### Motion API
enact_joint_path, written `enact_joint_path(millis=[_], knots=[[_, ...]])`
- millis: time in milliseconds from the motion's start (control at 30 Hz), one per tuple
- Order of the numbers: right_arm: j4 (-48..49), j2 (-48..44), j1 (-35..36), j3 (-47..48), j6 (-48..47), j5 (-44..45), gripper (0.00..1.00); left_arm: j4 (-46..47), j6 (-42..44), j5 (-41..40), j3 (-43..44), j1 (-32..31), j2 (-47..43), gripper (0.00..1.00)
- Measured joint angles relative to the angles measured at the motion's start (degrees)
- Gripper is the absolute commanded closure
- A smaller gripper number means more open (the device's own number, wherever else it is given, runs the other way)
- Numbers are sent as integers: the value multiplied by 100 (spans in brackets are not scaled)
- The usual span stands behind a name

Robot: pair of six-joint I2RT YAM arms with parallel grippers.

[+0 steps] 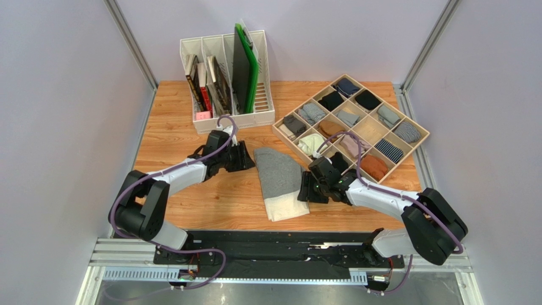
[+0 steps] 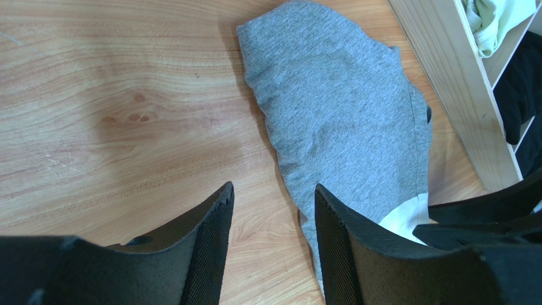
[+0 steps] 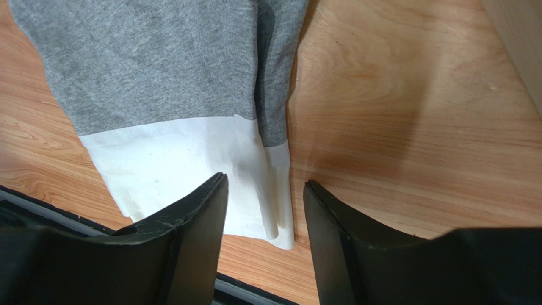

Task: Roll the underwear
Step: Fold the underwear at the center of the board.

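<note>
I will close my right gripper on the underwear now: my fingers straddle the folded waistband edge (image 1: 305, 208) (image 3: 268, 181), with the fingers down at white cloth and wood.
The underwear (image 1: 278, 178) lies flat in the middle of the wooden table, folded into a long strip. Its grey end points to the back and its white waistband (image 1: 284, 207) to the near edge. My left gripper (image 1: 250, 157) hovers open at the strip's far left corner. In the left wrist view the grey knit (image 2: 337, 108) runs past the right finger (image 2: 343, 248), with bare wood between the jaws. My right gripper (image 1: 306, 190) stands open at the strip's right edge. In the right wrist view the folded waistband edge (image 3: 267, 190) lies below and between the fingers, and nothing is gripped.
A wooden compartment tray (image 1: 416, 147) holding several rolled bundles sits at the back right, close behind my right arm. A white file organiser (image 1: 233, 118) with books and a green board stands at the back. A black rail (image 1: 273, 244) runs along the near edge.
</note>
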Motion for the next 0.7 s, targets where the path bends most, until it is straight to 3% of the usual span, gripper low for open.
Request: enact_joint_path(millis=[67, 200, 467, 600, 700], knots=[[111, 90, -11, 2, 37, -61, 55, 24, -31, 2, -33, -11, -4, 45], [190, 181, -20, 4, 131, -68, 73, 46, -72, -4, -111, -74, -98, 45], [44, 284, -37, 70, 264, 9, 83, 160, -173, -28, -387, -315, -291, 45], [0, 326, -35, 107, 295, 9, 98, 341, -280, -4, -522, -380, -142, 46], [-35, 337, -33, 129, 313, 7, 100, 562, -380, 17, -632, -442, 11, 52]])
